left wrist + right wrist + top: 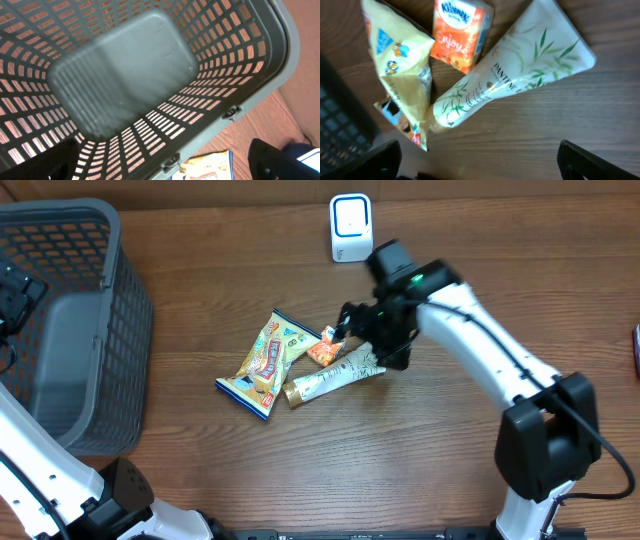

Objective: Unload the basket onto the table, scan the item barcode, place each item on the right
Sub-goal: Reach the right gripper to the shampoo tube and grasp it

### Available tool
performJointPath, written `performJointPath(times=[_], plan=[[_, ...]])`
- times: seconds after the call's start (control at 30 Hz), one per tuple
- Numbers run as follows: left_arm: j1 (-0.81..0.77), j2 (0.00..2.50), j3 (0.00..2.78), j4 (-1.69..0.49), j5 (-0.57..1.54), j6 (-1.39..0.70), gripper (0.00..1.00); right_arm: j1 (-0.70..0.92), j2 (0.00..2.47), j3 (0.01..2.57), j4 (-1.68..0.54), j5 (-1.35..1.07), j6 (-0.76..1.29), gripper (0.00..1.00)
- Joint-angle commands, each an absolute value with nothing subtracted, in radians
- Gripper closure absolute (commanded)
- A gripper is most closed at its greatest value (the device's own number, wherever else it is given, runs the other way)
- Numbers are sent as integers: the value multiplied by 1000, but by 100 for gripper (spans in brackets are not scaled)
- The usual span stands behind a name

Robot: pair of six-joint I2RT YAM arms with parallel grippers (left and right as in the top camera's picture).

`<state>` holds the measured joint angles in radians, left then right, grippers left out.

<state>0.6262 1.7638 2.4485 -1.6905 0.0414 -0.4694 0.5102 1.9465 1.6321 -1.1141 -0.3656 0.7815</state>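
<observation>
The right gripper grabs the Pantene tube across its middle [338, 375] [502, 78] by its side edges next, leaving its broad flat end uncovered to scan the barcode.
Three items lie together mid-table: a yellow snack bag [265, 363], an orange Kleenex tissue pack [326, 348] and a cream Pantene tube [335, 378]. My right gripper [378, 340] hovers just above the tube's flat end. In the right wrist view the tube [510, 80], tissue pack [460, 32] and snack bag [402, 70] lie beyond my right gripper [480, 165], which is open and empty over bare wood. A white scanner [351, 227] with a blue ring stands at the back. My left gripper [162, 167] is open above the basket. No barcode shows.
A grey slotted basket [120, 330] fills the table's left side, and its inside [125, 75] is bare in the left wrist view. The snack bag [210, 167] lies just outside its rim. A dark object [636, 350] pokes in at the right edge.
</observation>
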Motion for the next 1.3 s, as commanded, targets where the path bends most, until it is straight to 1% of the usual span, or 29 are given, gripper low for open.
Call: performJointPath(times=[0.0,0.1,0.2,0.27,0.53,0.67,0.8,0.87,0.9,1.03,1.1,1.2,1.27], plan=[[628,1765,2454,-1689,41,-476,0,613,1938,1585,-1071,-205,998,0],[628,1765,2454,-1689,41,-476,0,686,1940,1538,-1000,-151,1102,0],[628,1765,2454,-1689,41,-476,0,720,1941,1500,-945,-98,1171,0],[628,1765,2454,-1689,41,-476,0,730,1943,1476,-939,-47,1260,0],[628,1765,2454,-1689,41,-476,0,730,1955,1382,-810,-17,1288,0],[628,1765,2454,-1689,41,-476,0,730,1998,1375,-786,-34,1288,1],[628,1765,2454,-1690,41,-476,0,730,2037,1375,-837,-54,1288,9],[628,1765,2454,-1689,42,-476,0,726,2037,1376,-857,-42,1287,11],[628,1765,2454,-1689,41,-476,0,718,2035,1377,-872,-35,1287,14],[628,1765,2454,-1689,42,-476,1,675,2031,1377,-915,-43,1286,33],[628,1765,2454,-1689,42,-476,0,657,2031,1378,-928,-57,1274,34],[628,1765,2454,-1689,41,-476,0,626,2031,1396,-950,-87,1190,35],[628,1765,2454,-1690,42,-476,0,614,2031,1404,-968,-91,1143,44]])
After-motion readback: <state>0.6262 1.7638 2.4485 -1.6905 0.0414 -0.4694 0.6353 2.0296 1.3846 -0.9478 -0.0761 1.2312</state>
